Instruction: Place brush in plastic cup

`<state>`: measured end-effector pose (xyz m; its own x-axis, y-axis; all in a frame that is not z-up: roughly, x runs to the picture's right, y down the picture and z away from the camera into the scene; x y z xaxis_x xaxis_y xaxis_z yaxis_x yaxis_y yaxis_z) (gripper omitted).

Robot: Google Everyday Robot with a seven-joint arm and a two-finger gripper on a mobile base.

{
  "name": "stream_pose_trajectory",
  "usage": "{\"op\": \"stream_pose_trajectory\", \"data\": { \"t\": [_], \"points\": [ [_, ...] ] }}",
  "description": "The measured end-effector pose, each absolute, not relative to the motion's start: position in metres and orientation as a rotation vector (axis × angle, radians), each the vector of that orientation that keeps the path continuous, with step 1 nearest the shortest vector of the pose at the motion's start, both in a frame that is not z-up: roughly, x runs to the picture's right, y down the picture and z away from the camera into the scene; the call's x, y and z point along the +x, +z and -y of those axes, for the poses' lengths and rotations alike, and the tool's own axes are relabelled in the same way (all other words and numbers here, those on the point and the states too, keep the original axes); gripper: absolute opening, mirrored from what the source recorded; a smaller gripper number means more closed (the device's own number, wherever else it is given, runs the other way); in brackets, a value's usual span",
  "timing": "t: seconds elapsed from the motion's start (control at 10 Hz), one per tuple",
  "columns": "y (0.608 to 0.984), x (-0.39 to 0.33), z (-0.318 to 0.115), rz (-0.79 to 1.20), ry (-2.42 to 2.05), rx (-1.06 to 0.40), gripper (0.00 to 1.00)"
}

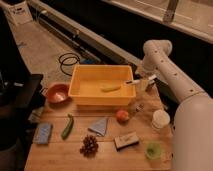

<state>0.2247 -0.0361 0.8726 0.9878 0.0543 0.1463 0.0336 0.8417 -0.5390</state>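
Note:
The gripper grabs the brush's broad beige body point(139, 80) next, to place the brush in the plastic cup point(153, 150).
The brush point(135, 80), a small wooden block with a dark underside, lies on the table in front of the yellow bin point(100, 101), to the left of the green cup. My gripper point(143, 84), at the end of the white arm reaching in from the right, is by the bin's right rim, with its jaws open and nothing between them. The plastic cup point(153, 150), small and translucent light green, stands upright near the front right corner of the wooden table point(65, 156), well away from the gripper.
A yellowish curved piece point(111, 89) lies inside the bin. On the table are a red-orange bowl point(57, 93), a white tub point(161, 119), an orange fruit point(122, 116), a brush point(125, 141), grapes point(89, 145), a green vegetable point(67, 126), a blue sponge point(43, 133) and a grey wedge point(98, 126).

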Motion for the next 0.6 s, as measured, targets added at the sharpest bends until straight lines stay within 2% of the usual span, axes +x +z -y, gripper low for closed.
{"op": "stream_pose_trajectory", "data": {
  "t": [0.5, 0.6],
  "points": [
    [0.899, 0.248, 0.027, 0.2, 0.07, -0.574, 0.8],
    [0.905, 0.249, 0.025, 0.215, 0.08, -0.57, 0.75]
  ]
}}
